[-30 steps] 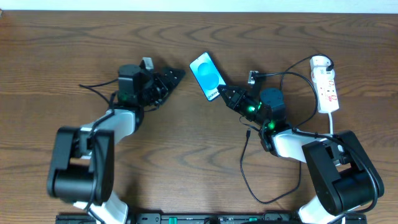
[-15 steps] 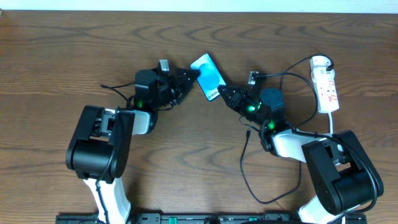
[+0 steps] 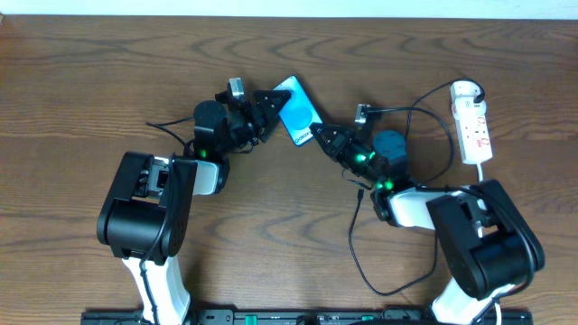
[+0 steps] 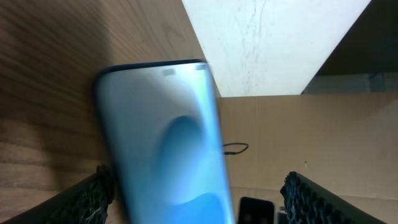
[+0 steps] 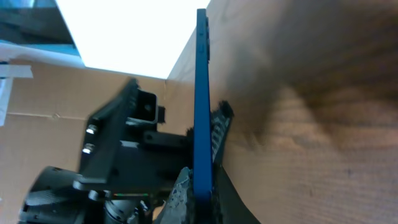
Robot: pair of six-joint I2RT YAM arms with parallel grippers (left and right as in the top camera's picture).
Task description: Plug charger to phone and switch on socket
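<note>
My left gripper grabs the phone's long side (image 4: 129, 177) next, to leave the phone's near end free for the charger.
The phone (image 3: 301, 108), with a light-blue screen, is held off the table at back centre. My right gripper (image 3: 318, 137) is shut on its near end. In the right wrist view the phone (image 5: 202, 93) shows edge-on, clamped between my fingers (image 5: 202, 186). My left gripper (image 3: 275, 106) is open around the phone's left side. In the left wrist view the phone (image 4: 168, 143) stands between the spread fingers (image 4: 199, 190), close to the left one. The white socket (image 3: 475, 122) lies at the far right. The charger's thin black cable (image 3: 354, 244) loops on the table near the right arm.
The socket's thick white cord (image 3: 484, 176) runs toward the front beside the right arm. Thin black cables trail from both wrists. The left arm's wrist (image 5: 118, 168) sits just behind the phone in the right wrist view. The wooden table's (image 3: 271, 226) far edge meets a white wall.
My left arm has swung right and its open fingers now straddle the phone. The right gripper has shifted slightly left, still shut on the phone, which has moved with it.
</note>
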